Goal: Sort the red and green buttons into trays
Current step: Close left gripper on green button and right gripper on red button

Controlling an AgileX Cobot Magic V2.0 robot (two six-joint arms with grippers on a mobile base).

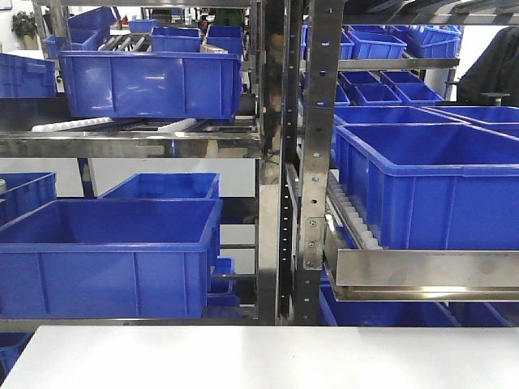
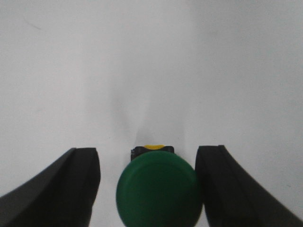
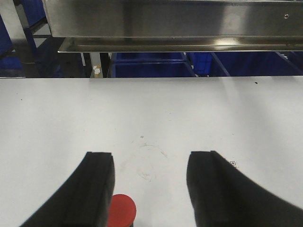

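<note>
I need to sort the green button into its tray, so I should next grab it by the black part beneath its green cap [image 2: 158,189] with my left gripper.
In the left wrist view the green button [image 2: 158,189] stands on the white table with its domed cap facing the camera and a dark body with a yellow mark behind it. My left gripper [image 2: 147,150] is open around it. The right finger [image 2: 227,189] is against the cap's edge, and the left finger [image 2: 71,189] stands apart from it. In the right wrist view the red button [image 3: 122,211] stands on the table beside the inner face of the left finger [image 3: 94,189]. My right gripper [image 3: 151,154] is open and empty. Neither tray is in view.
The front view shows a steel rack post [image 1: 312,162] with deep blue crates [image 1: 109,255] on its shelves and the white table's [image 1: 259,361] far edge below. In the right wrist view a steel shelf rail [image 3: 175,19] runs along the table's far edge.
</note>
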